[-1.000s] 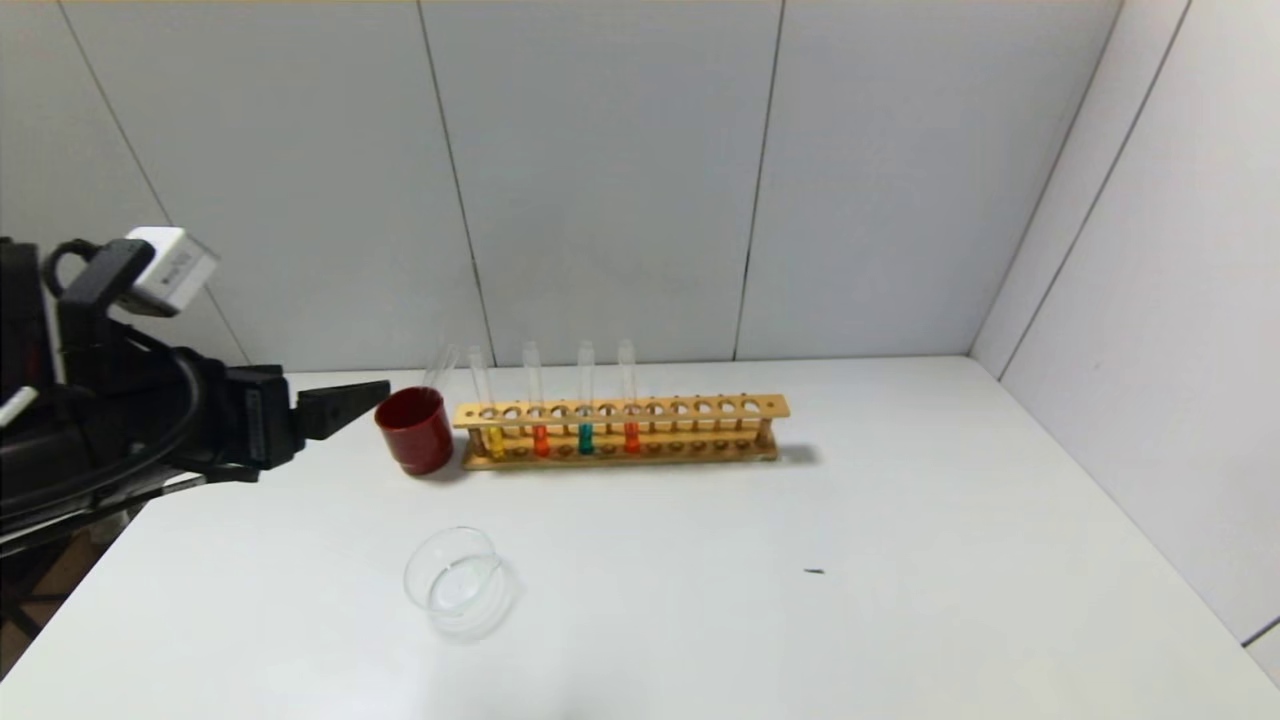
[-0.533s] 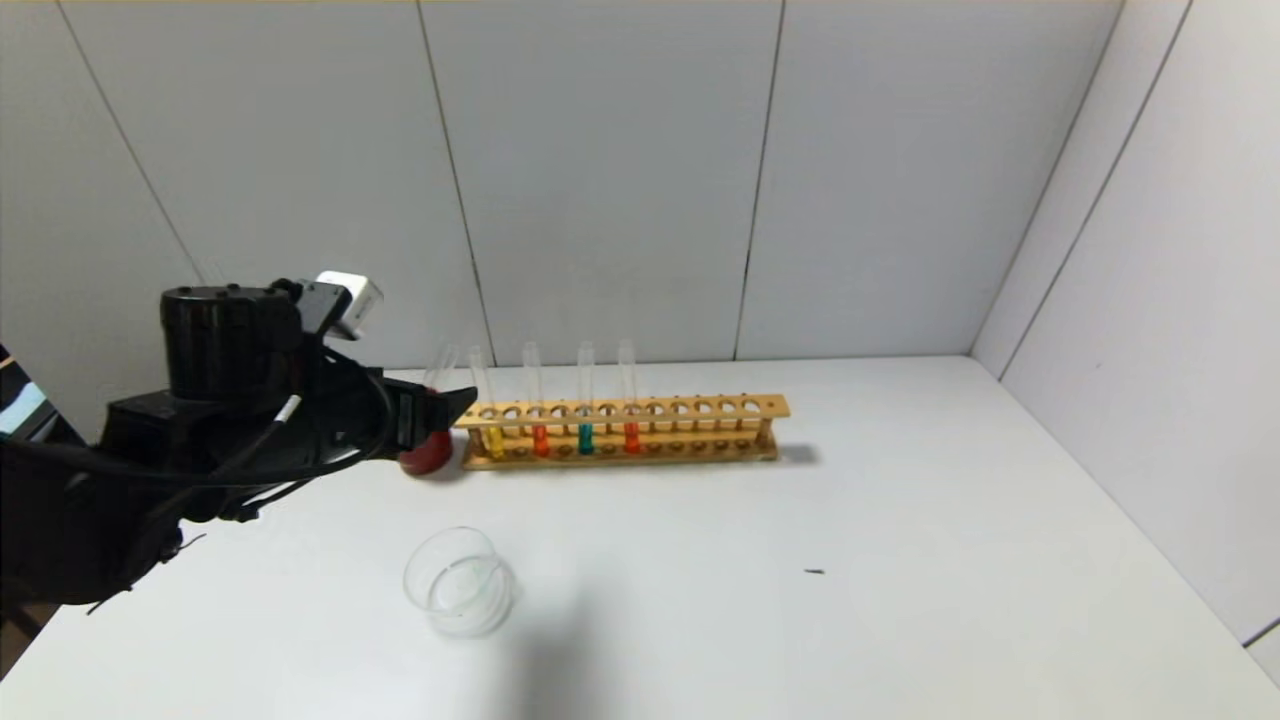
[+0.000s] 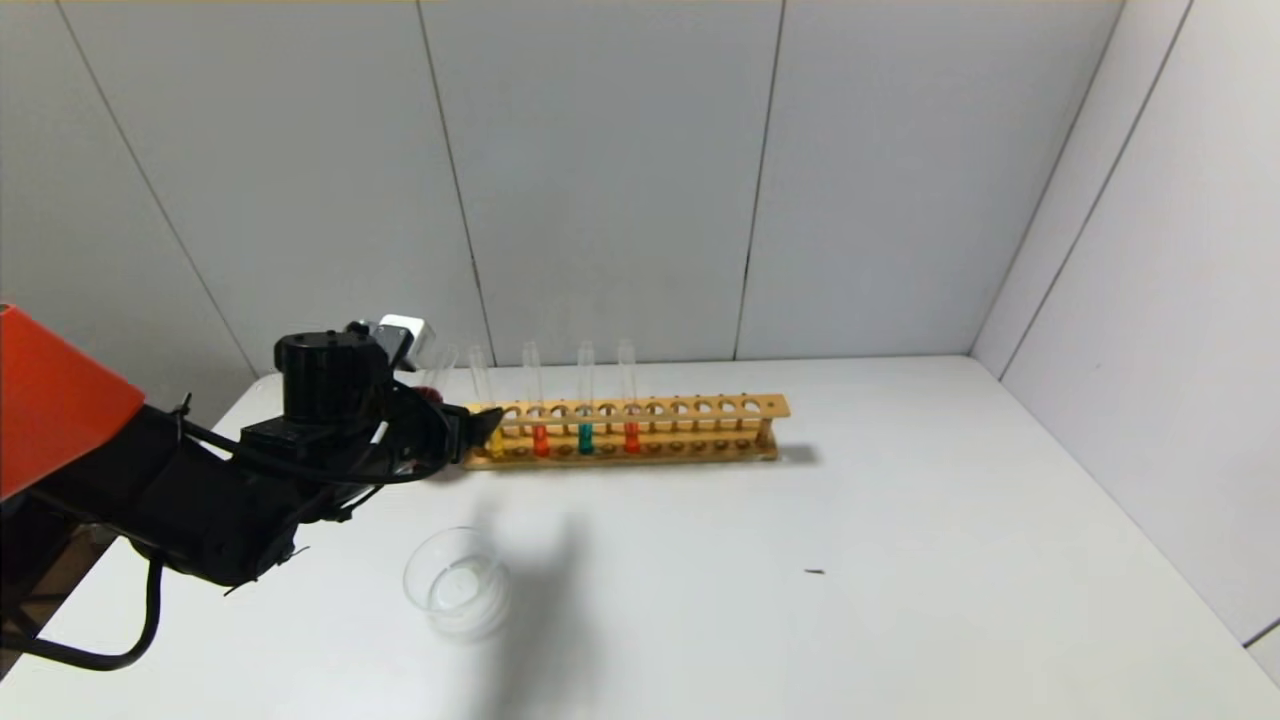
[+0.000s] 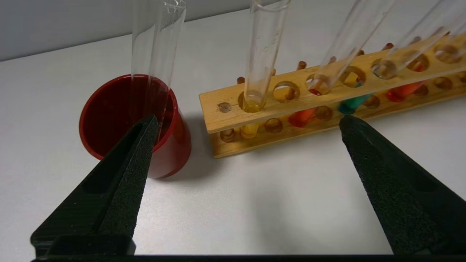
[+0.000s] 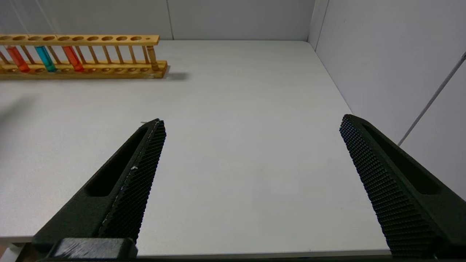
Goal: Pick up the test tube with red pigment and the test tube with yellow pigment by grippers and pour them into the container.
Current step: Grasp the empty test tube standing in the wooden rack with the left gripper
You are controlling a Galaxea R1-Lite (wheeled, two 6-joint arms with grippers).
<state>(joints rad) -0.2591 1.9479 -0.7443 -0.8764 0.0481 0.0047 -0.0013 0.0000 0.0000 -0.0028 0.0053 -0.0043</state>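
My left gripper grabs the test tube with yellow pigment by its bare upper part (image 3: 481, 371) (image 4: 265, 46) next, since the wooden rack closes around its lower end.
The test tube with yellow pigment (image 3: 480, 375) stands in the first hole at the left end of a wooden rack (image 3: 700, 408). The test tube with red pigment (image 3: 540, 441) stands two holes to its right. My left gripper (image 3: 472, 432) is open and empty, low at the rack's left end. In the left wrist view the left gripper (image 4: 248, 122) has the yellow tube (image 4: 260, 54) straight ahead between its jaws and the red tube (image 4: 302, 116) beside it; neither jaw touches a tube. The container (image 3: 458, 590), a clear glass dish, sits nearer me. My right gripper (image 5: 251, 122) is open and empty.
A dark red cup (image 4: 171, 145) with two empty tubes (image 4: 156, 43) leaning in it stands just left of the rack. A teal tube (image 3: 585, 438) and a redder twin tube (image 3: 631, 437) stand farther right. Walls close the back and right.
My left arm has swung in from the table's left edge toward the rack and lowered, and now covers most of the red cup in the head view. The tubes and dish have not moved.
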